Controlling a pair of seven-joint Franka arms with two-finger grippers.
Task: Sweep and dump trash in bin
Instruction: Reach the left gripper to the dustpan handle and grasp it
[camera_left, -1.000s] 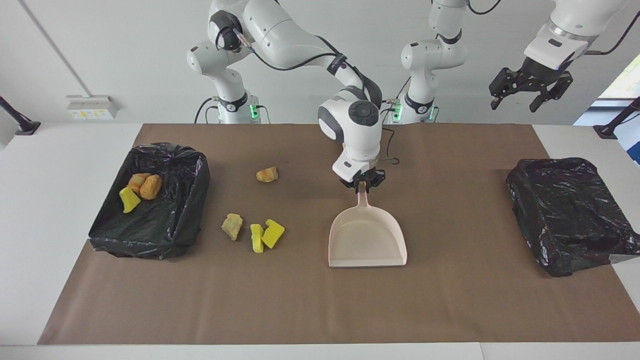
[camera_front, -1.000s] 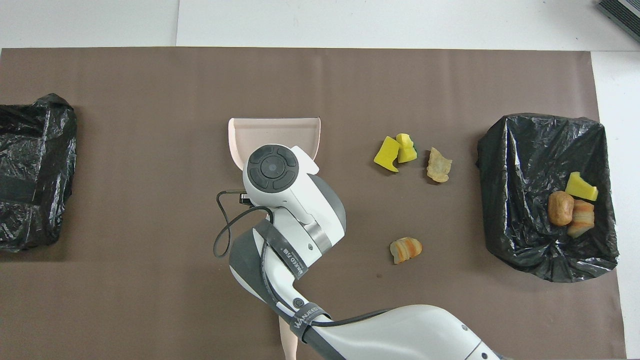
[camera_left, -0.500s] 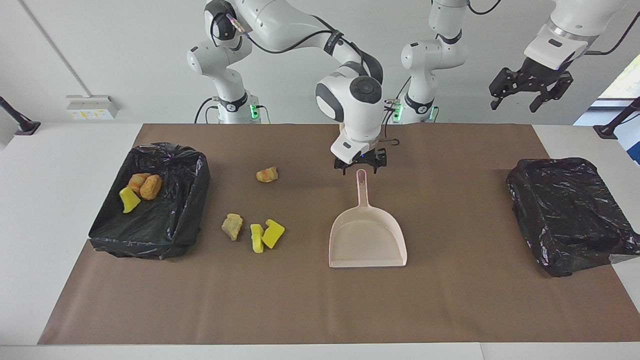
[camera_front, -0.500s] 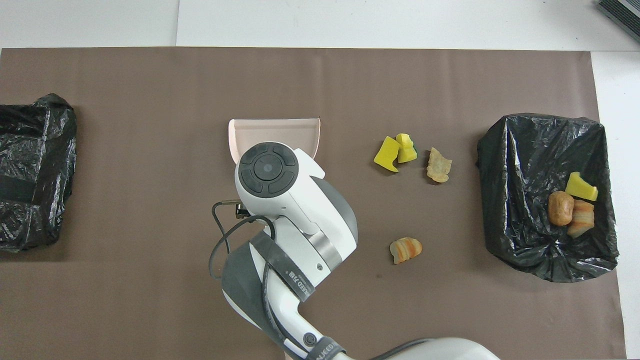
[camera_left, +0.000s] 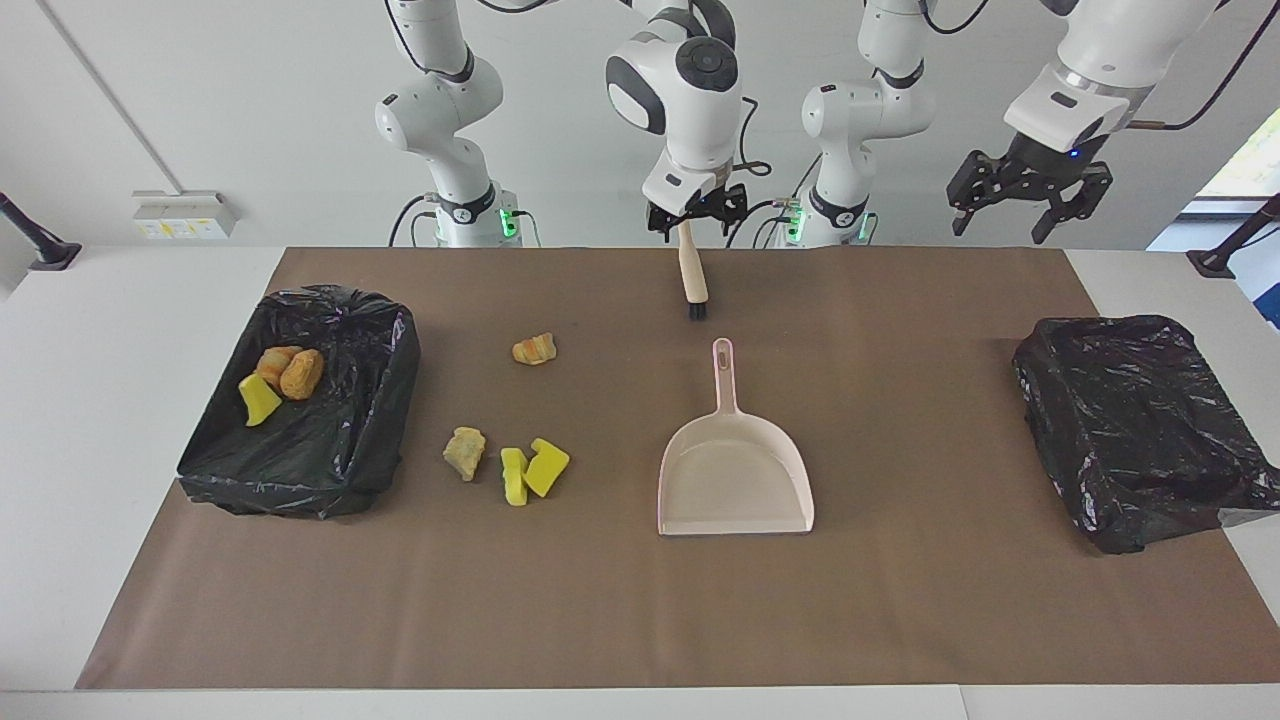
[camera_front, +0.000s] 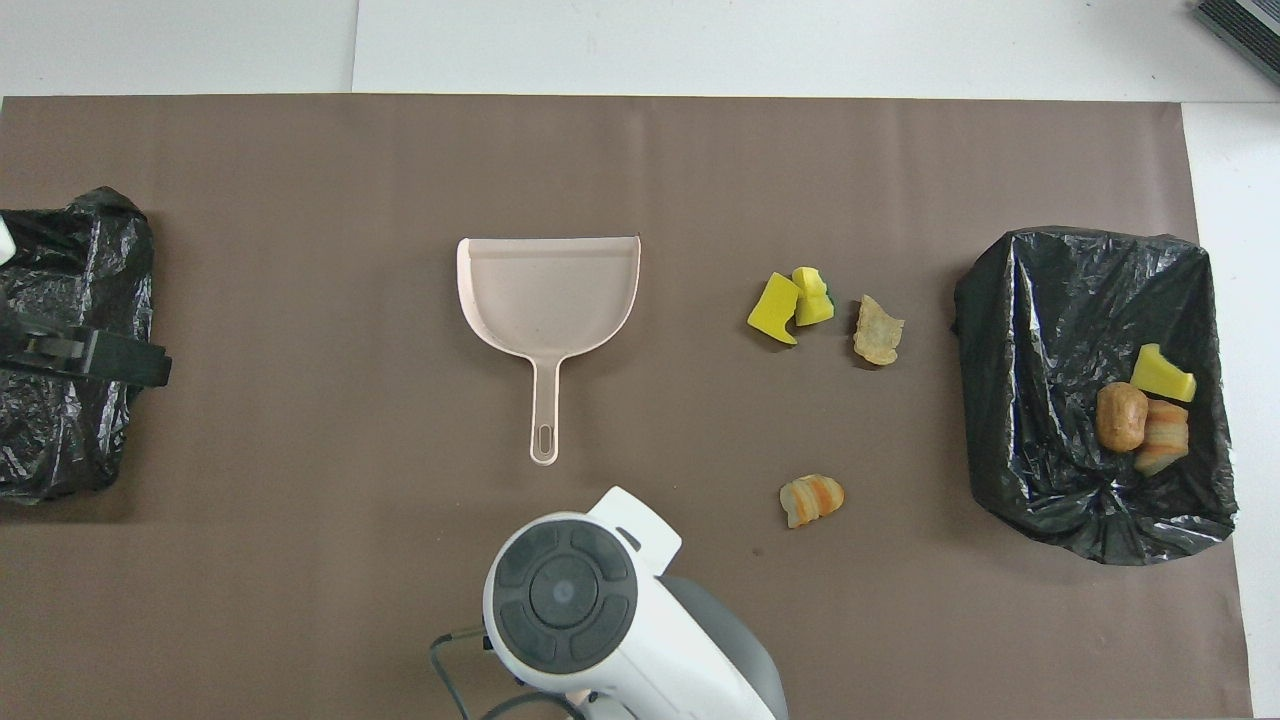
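Note:
The dustpan's scoop spreads wide and flat on the mat, so my left gripper should grab its narrow handle (camera_front: 545, 414) next.
A pale pink dustpan (camera_left: 735, 470) (camera_front: 548, 295) lies flat and empty mid-mat, handle toward the robots. Loose trash lies toward the right arm's end: two yellow pieces (camera_left: 532, 470) (camera_front: 790, 300), a tan lump (camera_left: 465, 452) (camera_front: 878, 329) and a striped lump (camera_left: 533, 348) (camera_front: 811, 499). The black-lined bin (camera_left: 390, 400) (camera_front: 1010, 330) holds a yellow piece and two tan lumps (camera_left: 280, 375). My right gripper (camera_left: 697, 210) hangs open and empty, high over the handle end of a brush (camera_left: 692, 280). My left gripper (camera_left: 1020, 205) waits open, raised over the left arm's end.
A second black-bagged box (camera_left: 1140, 430) (camera_front: 60, 300) stands at the left arm's end of the brown mat. The wooden-handled brush lies nearer to the robots than the dustpan, bristles pointing at the dustpan's handle. In the overhead view the right arm's hand hides the brush.
My right gripper opened and let go of the dustpan's handle, then rose and drew back toward the robots' edge, uncovering the brush in the facing view. The dustpan stayed put. The left gripper shifted slightly.

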